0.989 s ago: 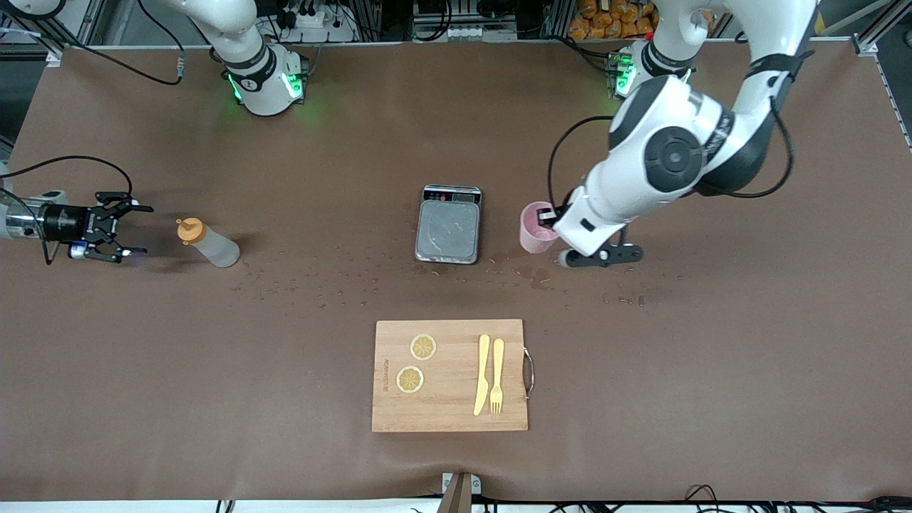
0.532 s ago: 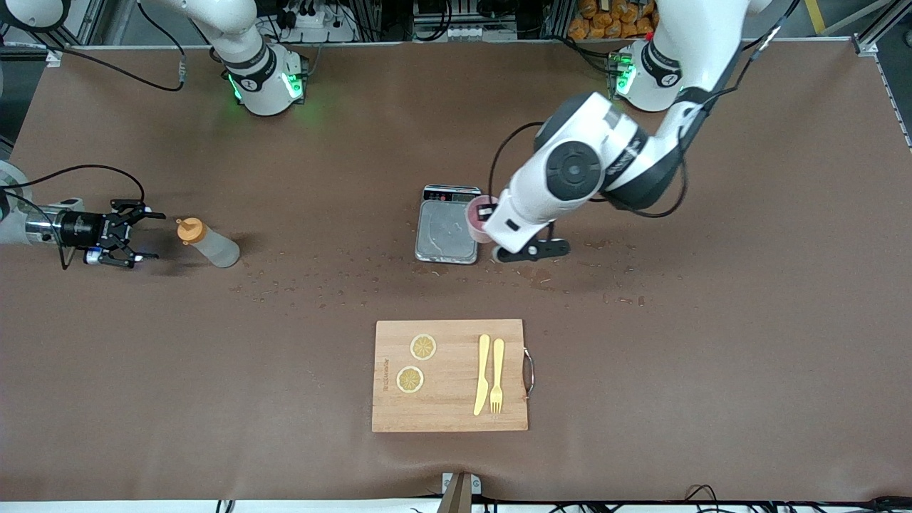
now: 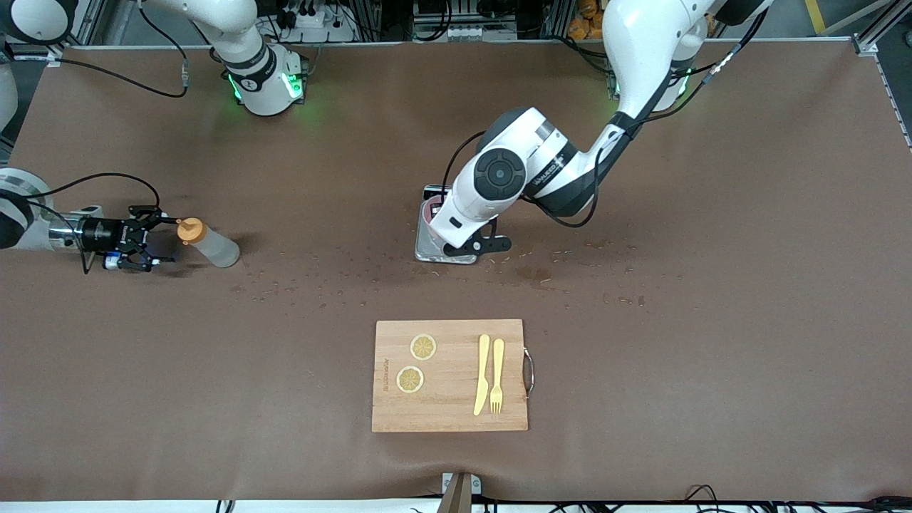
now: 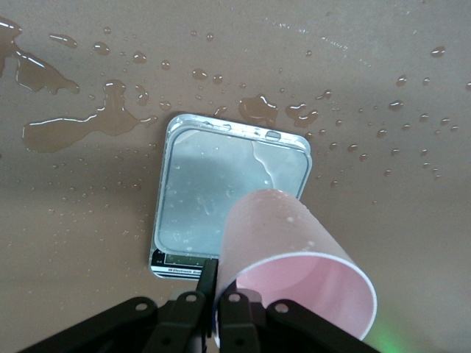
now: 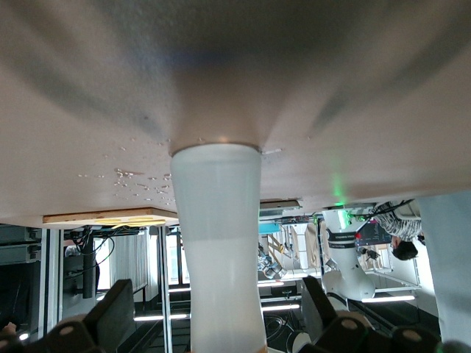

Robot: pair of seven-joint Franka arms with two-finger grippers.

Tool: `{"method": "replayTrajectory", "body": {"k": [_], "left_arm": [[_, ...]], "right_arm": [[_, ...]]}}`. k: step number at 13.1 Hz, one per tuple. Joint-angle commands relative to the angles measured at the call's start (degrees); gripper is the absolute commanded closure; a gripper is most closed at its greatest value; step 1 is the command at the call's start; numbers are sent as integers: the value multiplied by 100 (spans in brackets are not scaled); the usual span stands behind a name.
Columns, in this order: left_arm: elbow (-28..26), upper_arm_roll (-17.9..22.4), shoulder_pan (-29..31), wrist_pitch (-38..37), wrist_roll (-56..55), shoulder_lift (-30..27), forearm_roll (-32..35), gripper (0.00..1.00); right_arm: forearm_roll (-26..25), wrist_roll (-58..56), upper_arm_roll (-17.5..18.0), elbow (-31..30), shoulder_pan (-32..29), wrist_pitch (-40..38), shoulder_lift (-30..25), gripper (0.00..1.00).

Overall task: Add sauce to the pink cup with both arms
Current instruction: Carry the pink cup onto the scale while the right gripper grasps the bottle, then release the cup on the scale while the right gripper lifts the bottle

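Observation:
The pink cup's base is still above the grey scale's tray (image 4: pixel 206 187), so it's too early to let go. I should lower the cup about 8 cm first, keeping it held in my left gripper until its base rests on that tray.
The sauce bottle (image 3: pixel 211 246) stands upright toward the right arm's end of the table, orange cap (image 3: pixel 189 229) pointing up. That gripper is open, fingertips level with the cap. In the right wrist view the bottle (image 5: pixel 219 235) lies between the spread fingers (image 5: pixel 118 309). My left gripper (image 4: pixel 218 294) is shut on the rim of the pink cup (image 4: pixel 294 257) and holds it tilted over the grey scale (image 4: pixel 213 184). In the front view the left hand hides most of the cup (image 3: pixel 427 211), over the scale (image 3: pixel 431 246).
A wooden cutting board (image 3: pixel 450 375) lies nearer the front camera, with two lemon slices (image 3: pixel 423 347), a yellow knife (image 3: pixel 482 374) and a fork (image 3: pixel 496 375). Water drops and small puddles (image 3: pixel 541 274) spot the brown table around the scale.
My left arm has carried the pink cup from beside the scale to over it. My right gripper has moved toward the bottle's cap, still open.

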Motion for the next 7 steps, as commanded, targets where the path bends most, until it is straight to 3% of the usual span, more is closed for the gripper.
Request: {"method": "replayTrajectory", "body": {"k": [1,7], "left_arm": [[122,95,-90,-41,-55,106,301,100],[121,95,-248,-50,-81,457,373,100]], "right_arm": [[249,-167,3,-264,164,190,-47,0],[416,-176,3,-379,436,418,-47,0]]}}
